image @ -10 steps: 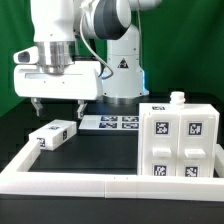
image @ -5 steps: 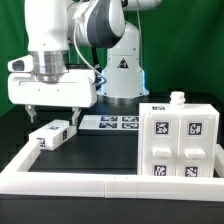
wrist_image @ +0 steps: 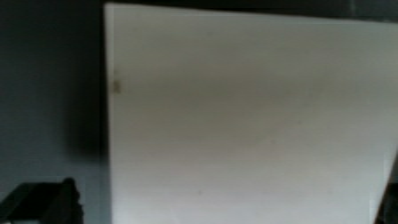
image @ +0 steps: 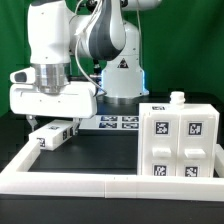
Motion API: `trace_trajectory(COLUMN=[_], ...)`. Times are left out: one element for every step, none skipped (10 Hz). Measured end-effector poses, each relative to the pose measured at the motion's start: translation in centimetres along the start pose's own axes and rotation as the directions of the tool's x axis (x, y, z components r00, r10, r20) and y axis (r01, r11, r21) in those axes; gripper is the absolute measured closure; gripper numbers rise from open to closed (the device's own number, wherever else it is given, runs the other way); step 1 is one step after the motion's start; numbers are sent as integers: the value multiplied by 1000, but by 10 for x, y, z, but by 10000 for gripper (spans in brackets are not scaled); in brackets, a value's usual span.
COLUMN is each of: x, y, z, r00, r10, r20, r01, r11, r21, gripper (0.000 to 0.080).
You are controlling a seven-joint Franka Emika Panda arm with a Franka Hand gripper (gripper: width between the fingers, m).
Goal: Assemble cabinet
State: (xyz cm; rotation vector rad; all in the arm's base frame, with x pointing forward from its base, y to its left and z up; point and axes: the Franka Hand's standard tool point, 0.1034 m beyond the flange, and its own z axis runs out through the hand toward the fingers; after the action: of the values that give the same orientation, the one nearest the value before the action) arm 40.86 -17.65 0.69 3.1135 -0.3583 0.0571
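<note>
My spread fingers reach down on either side of the white block (image: pixel 56 134) (wrist_image: pixel 249 120), so closing now would catch it and it is time to close.
The cabinet body (image: pixel 181 142) stands at the exterior view's right, with a 2x2 grid of tagged fronts and a small knob on top. A small white tagged block (image: pixel 56 134) lies on the black table at the exterior view's left. My gripper (image: pixel 54 126) hangs low right over this block, jaws spread wide, with a finger on either side of it. In the wrist view the block's plain white face (wrist_image: pixel 249 110) fills most of the picture, blurred from closeness. One dark finger (wrist_image: pixel 43 202) shows beside it, and the other finger shows partly at the lower right edge.
The marker board (image: pixel 116 122) lies flat behind the block, near the arm's base. A long white rail (image: pixel 100 181) borders the table at the front and runs up the exterior view's left side.
My gripper has come down and shifted towards the exterior view's left, from well above the small block to just around it. The block and cabinet body have not moved.
</note>
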Motion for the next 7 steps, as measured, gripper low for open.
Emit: trace_trajectory(x=[1, 1, 2, 2, 3, 3, 5], y=[-3, -7, -8, -10, -13, -16, -22], z=[0, 0, 0, 0, 0, 0, -3], r00=[1000, 1000, 1000, 1000, 1000, 999, 999], r10=[-7, -15, -18, -21, -29, -35, -35], r20=[-2, -1, 0, 0, 0, -2, -5], r01=[7, 15, 18, 21, 29, 35, 35], r11=[1000, 1000, 1000, 1000, 1000, 999, 999], r21=[0, 1, 1, 2, 2, 2, 3], gripper=[2, 137, 244, 242, 242, 242, 242])
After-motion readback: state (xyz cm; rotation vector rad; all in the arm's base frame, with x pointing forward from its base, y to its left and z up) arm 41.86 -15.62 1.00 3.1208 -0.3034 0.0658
